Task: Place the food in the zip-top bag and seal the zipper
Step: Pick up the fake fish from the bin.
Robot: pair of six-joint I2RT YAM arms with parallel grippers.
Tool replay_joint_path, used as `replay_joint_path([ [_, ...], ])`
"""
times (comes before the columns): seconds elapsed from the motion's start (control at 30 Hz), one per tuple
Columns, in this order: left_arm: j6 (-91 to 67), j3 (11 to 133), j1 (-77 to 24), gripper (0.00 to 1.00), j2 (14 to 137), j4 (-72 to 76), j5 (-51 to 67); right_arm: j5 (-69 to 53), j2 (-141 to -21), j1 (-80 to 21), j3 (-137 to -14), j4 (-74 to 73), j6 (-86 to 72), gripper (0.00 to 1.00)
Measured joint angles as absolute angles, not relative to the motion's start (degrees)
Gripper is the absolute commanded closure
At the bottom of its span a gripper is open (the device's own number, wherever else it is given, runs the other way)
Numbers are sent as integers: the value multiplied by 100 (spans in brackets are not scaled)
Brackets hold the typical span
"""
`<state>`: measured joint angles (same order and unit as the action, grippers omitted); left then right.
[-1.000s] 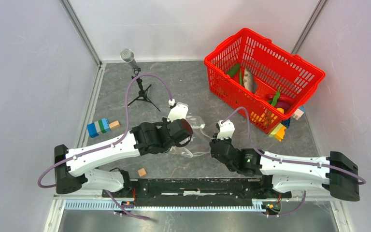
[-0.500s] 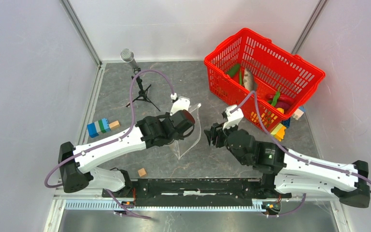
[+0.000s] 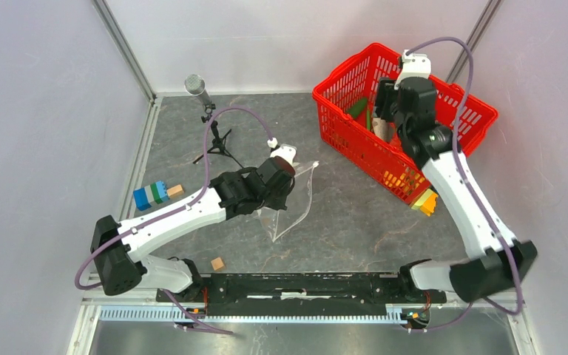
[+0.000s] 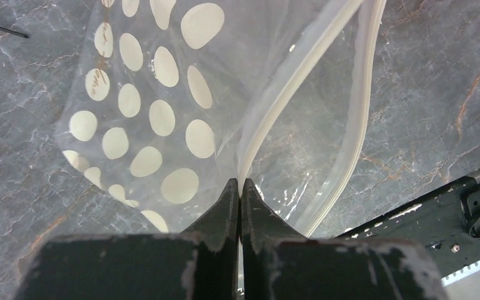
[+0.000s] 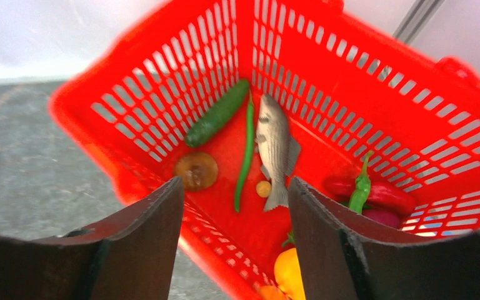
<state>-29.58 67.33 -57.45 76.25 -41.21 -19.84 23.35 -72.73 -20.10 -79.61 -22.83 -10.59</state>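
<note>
My right gripper grips the grey fish across its rear body next, to leave the fish's head free to enter the bag's opening first.
My left gripper is shut on the zipper, the white strip at the mouth of the clear, white-dotted zip-top bag. The bag hangs below it with its mouth gaping. My right gripper hovers open above the red basket, holding nothing. The food lies inside the basket: a grey fish, green pods, a brown lump, a red chilli, a magenta aubergine and a yellow piece.
A microphone on a small tripod stands at the back left. Blue-green blocks and a wooden cube lie at the left, and another cube sits near the front rail. Yellow and blue blocks rest by the basket's near corner.
The right gripper let go near the bag, opened, and swung up and back over the basket. The left gripper kept holding the bag up, so it hangs upright.
</note>
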Motion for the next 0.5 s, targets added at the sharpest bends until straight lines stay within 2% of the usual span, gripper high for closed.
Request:
replay_joint_path([
  [0.17, -2915, 6539, -5461, 98, 7625, -3931, -1533, 1090, -8357, -854, -8036, -2276, -1061, 26],
  [0.3, -2902, 6477, -5330, 98, 7623, -3854, -1321, 244, -9157, -123, -8154, -2298, -1011, 17],
  [0.37, -2893, 6442, -5321, 98, 7623, -3804, -1269, -84, -9662, 198, -8455, -2447, -908, 12],
  [0.5, -2867, 6324, -5301, 98, 7581, -3695, -1157, -366, -10624, 506, -9258, -2808, -567, 11],
])
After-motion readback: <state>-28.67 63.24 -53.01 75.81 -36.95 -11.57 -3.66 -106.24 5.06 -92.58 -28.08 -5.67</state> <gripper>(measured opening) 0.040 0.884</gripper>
